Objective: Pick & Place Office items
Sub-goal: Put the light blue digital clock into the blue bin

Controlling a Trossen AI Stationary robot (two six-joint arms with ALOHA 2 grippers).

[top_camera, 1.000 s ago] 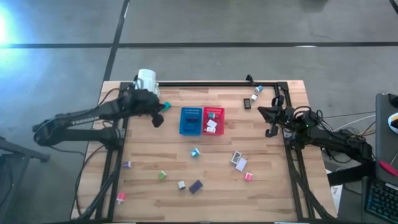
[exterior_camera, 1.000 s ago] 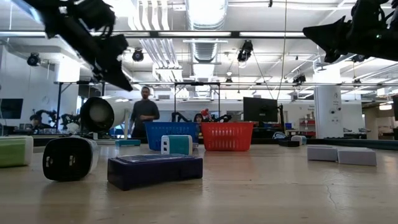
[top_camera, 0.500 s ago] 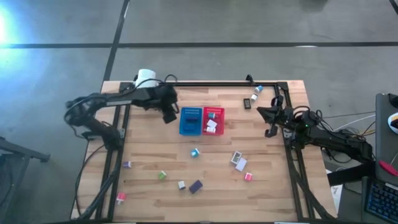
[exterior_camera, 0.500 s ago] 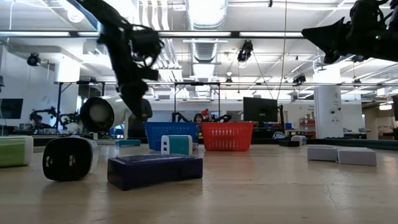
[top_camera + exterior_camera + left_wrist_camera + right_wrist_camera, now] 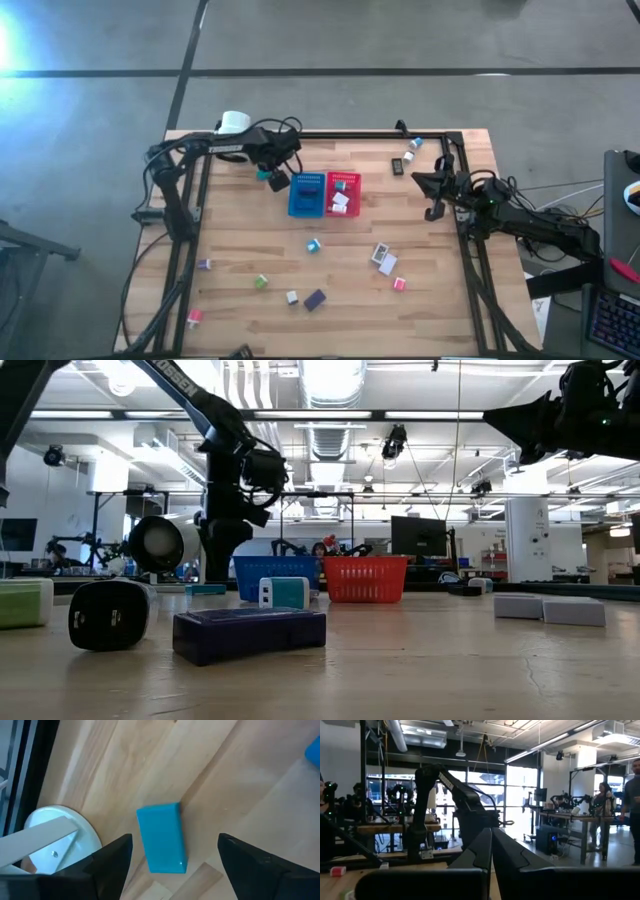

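I need to grab the teal block by its long sides next with my left gripper. Its short ends then stay free for placing it.
A teal block [image 5: 162, 837] lies flat on the wood near the white lamp [image 5: 234, 122], left of the blue bin [image 5: 306, 194]. My left gripper [image 5: 175, 842] points down over the block, open, one finger on either side; I see no touch. In the high view the left gripper [image 5: 274, 177] sits beside the teal block [image 5: 262, 173]. The red bin [image 5: 342, 192] holds white and teal pieces. My right gripper [image 5: 432, 198] waits at the right edge, shut and holding nothing, fingers [image 5: 490, 851] closed together.
Several small office items lie loose on the near half: a teal-white piece [image 5: 313, 245], white blocks [image 5: 382, 257], a pink one [image 5: 399, 284], a green one [image 5: 261, 282], a purple block [image 5: 315, 299]. More lie at the far right [image 5: 408, 157]. A black frame rail [image 5: 340, 133] runs along the far edge.
My left gripper has swung toward the table's right and come down from high up to just over the teal block, its arm folding in. Its fingers, together a second ago, now stand apart. The teal block has stayed where it lay.
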